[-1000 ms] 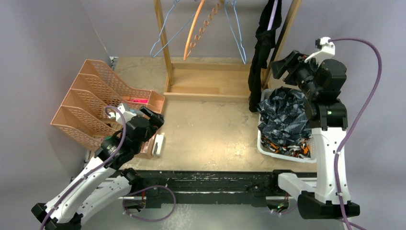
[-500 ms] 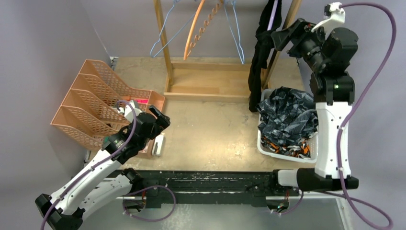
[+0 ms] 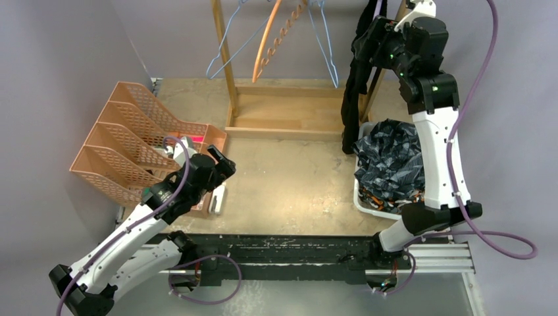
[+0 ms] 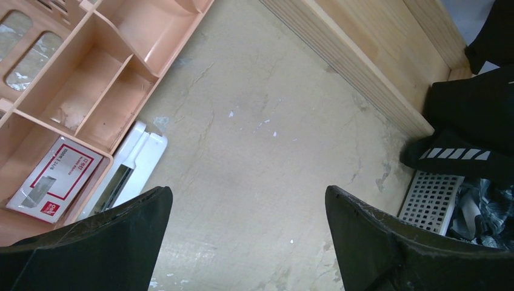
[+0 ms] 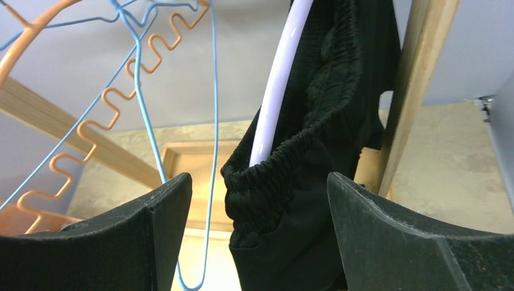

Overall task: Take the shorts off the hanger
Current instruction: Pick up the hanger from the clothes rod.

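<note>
I will next grab the near end of the lilac hanger together with the waistband in my right gripper, so the far waistband stays free for removal.
Black shorts (image 3: 356, 72) hang from a pale lilac hanger (image 5: 277, 97) on the right end of the wooden rack (image 3: 227, 72). My right gripper (image 3: 370, 41) is raised beside them and open. In the right wrist view the elastic waistband of the shorts (image 5: 315, 139) sits between the wide-apart fingers of the right gripper (image 5: 257, 185), with no contact visible. Dark grey-blue camouflage shorts (image 3: 393, 158) lie piled over orange camouflage shorts (image 3: 403, 205) in a white basket (image 3: 359, 197). My left gripper (image 3: 221, 164) is open over bare tabletop (image 4: 248, 194), holding nothing.
Empty blue wire hangers (image 3: 227, 49) and an orange hanger (image 3: 268, 39) hang on the rack left of the shorts. A peach file tray (image 3: 125, 148) stands at the left, with a white stapler-like object (image 3: 218, 198) beside it. The rack's right post (image 5: 418, 85) is close to the right of the shorts.
The right arm rose from above the basket and swung left, up to the hanging black shorts, its jaws spreading wider. The left gripper shifted slightly right and opened a little more.
</note>
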Tool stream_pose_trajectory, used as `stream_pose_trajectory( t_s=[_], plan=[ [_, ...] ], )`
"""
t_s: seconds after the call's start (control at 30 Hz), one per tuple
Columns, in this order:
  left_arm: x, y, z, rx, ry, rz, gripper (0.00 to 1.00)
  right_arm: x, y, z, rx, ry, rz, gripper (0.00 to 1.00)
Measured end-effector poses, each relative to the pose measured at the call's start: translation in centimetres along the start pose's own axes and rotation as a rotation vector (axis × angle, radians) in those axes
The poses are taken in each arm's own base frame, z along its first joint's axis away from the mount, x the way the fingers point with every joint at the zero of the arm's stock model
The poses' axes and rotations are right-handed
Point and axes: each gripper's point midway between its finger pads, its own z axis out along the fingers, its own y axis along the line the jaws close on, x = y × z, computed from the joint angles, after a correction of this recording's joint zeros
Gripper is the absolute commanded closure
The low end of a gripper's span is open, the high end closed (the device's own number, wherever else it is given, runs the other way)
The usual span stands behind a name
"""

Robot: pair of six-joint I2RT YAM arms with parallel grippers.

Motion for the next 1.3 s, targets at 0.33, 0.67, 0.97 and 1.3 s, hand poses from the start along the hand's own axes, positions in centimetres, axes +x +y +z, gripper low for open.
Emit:
stream_pose_trajectory(
  t_s=[0.33,0.67,0.97,1.3],
  plan=[
    [-0.2,-0.1,-0.3,0.01,-0.007,-0.005,0.04,-0.3,-0.6,1.2,0.116,-0.052,-0.027,0.22],
    [-0.8,-0.2,-0.8,0.019,-0.024,-0.013,0.05,-0.4,-0.6,3.4,0.132,-0.08,0.07,0.46],
    [-1.0,0.1,-1.1,0.015,-0.032,-0.014,0.05,0.1,0.1,4.3,0.104,-0.067,0.122,0.78],
    [-1.1,0.1,-1.1,0.013,-0.037,-0.015,0.05,-0.1,0.3,3.6,0.094,-0.077,0.148,1.0]
  ],
)
